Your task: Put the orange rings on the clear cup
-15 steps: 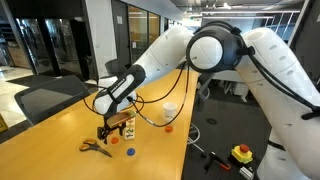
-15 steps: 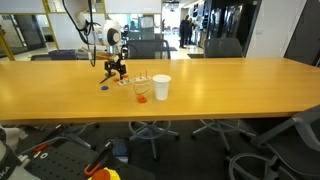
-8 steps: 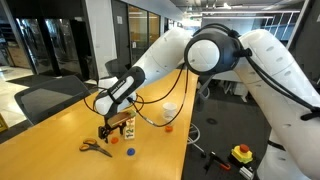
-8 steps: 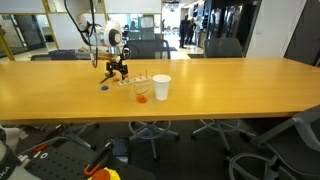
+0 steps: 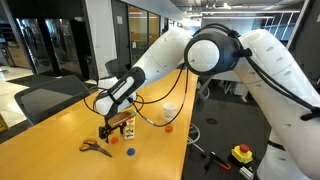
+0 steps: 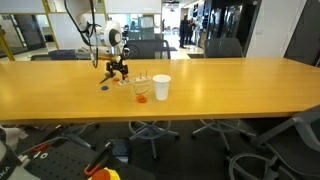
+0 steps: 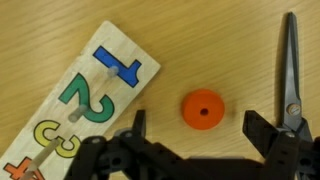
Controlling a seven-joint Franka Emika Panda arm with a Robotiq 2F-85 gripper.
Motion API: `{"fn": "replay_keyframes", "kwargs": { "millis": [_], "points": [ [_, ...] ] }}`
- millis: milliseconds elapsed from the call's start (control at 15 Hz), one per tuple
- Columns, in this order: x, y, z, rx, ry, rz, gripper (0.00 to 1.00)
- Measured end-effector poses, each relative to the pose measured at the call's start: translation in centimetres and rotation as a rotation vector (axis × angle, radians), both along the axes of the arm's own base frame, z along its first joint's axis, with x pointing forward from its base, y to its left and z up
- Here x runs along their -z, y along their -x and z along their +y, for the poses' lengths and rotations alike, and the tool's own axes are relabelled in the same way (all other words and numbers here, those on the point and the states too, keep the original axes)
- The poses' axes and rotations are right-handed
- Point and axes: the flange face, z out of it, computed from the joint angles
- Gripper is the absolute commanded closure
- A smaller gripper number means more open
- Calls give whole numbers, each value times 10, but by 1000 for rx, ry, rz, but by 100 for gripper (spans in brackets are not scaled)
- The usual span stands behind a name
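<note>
In the wrist view, my gripper's open fingers are down near the table, level with the orange ring's sides, so my gripper closes on it next.
In the wrist view a flat orange ring (image 7: 201,109) lies on the wooden table, just ahead of my open gripper (image 7: 200,130), with one dark finger on either side and nothing between them. Both exterior views show the gripper (image 5: 108,131) (image 6: 118,70) pointing down, low over the table. The whitish cup (image 5: 170,111) (image 6: 161,87) stands upright farther along the table, apart from the gripper. Another orange ring (image 5: 168,127) (image 6: 141,97) lies close to the cup.
A wooden number board (image 7: 80,100) (image 5: 127,126) with pegs lies beside the gripper. Orange-handled scissors (image 5: 95,147) lie on its other side, their blades (image 7: 290,70) near one finger. A blue ring (image 5: 130,152) (image 6: 104,87) rests nearby. Office chairs (image 6: 150,45) line the table's far side.
</note>
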Motion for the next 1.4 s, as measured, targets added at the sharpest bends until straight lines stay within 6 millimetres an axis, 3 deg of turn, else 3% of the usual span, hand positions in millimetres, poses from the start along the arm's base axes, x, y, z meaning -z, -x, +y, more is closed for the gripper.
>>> {"fn": "replay_keyframes", "kwargs": {
  "millis": [400,533,1000,1400],
  "points": [
    [1,2,6,-8,0,5,0],
    [2,3,7,-11,0,6,27],
    [-1,2,2,-5,16,17,81],
    [-8,3,-2,44,61,26,78]
  ]
}}
